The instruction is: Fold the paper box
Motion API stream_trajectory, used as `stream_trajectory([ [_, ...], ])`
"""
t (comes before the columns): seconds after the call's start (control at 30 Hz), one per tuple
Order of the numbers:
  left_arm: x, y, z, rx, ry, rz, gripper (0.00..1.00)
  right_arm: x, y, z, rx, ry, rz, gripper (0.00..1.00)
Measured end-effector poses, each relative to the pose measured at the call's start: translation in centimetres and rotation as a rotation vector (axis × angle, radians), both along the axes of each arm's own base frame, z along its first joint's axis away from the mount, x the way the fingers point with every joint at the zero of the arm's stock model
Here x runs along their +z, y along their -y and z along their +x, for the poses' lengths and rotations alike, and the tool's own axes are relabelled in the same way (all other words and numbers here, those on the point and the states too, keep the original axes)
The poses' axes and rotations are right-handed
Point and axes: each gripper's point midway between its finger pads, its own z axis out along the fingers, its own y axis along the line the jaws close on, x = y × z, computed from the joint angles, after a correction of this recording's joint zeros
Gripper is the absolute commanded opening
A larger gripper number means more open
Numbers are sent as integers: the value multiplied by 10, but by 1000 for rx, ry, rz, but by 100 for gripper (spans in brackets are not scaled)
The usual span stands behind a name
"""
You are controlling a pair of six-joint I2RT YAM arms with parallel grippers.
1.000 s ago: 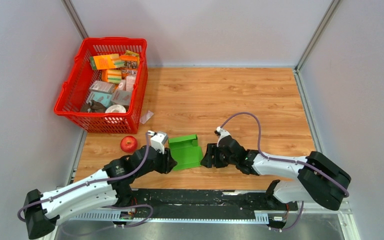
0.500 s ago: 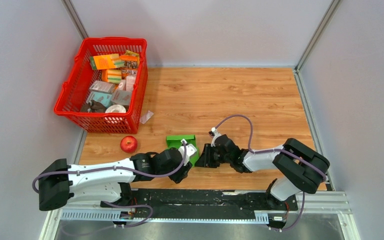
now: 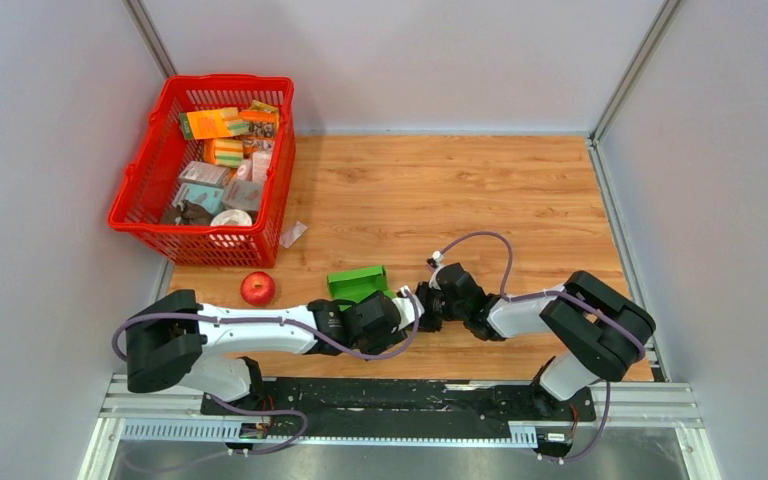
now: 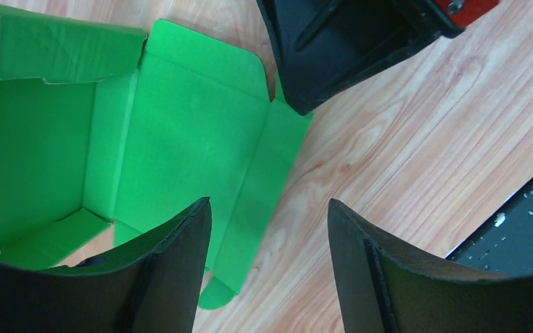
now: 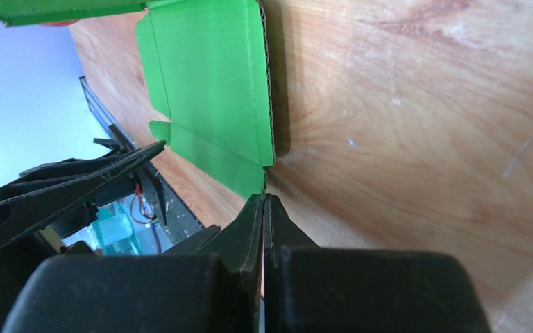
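I should next grab the tuck flap's outer edge (image 4: 276,201) with my left gripper to lift the lid panel and turn the paper box (image 4: 35,139) for folding.
The paper box (image 3: 357,283) is bright green card, half formed, lying on the wooden table with its lid flaps spread flat toward me. In the left wrist view its open cavity and lid panel (image 4: 187,132) lie just beyond my left gripper (image 4: 269,208), which is open over the tuck flap's edge and bare wood. My right gripper (image 5: 264,198) is shut, its tips touching the lower corner of the green flap (image 5: 208,83); no card shows between the jaws. Both grippers meet at the box's right front corner, left (image 3: 405,305) and right (image 3: 422,303).
A red basket (image 3: 135,215) full of small packages stands at the back left. A red apple (image 3: 257,288) lies left of the box, and a clear plastic scrap (image 3: 293,233) lies by the basket. A black rail (image 3: 410,395) runs along the near edge.
My left arm swung right along the box's front and its jaws opened wider. My right gripper moved left to the flap's corner and shut. The box shifted slightly.
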Motion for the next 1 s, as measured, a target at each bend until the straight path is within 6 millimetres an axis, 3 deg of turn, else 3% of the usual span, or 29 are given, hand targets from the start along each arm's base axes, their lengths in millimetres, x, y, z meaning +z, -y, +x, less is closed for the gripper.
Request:
stream_trajectory([
  [0.27,2,13,-7,-88,30,64,70,17,1,-8,-3,-78,69,0],
  [0.4,3,21,-9,-117,61,110,54,30,-1,-12,4,-114,116,0],
  [0.67,7,16,2,-96,223,292,43,41,0,-25,-1,-219,214,0],
  [0.83,17,15,4,-93,317,360,17,45,0,-26,-25,-267,276,1],
  [0.9,18,15,3,-98,334,378,3,48,0,-25,-29,-270,294,5],
  [0.93,18,14,2,-100,339,386,1,49,-1,-24,-30,-265,301,16],
  [1.0,19,14,2,-101,350,393,0,52,0,-23,-28,-256,305,27],
])
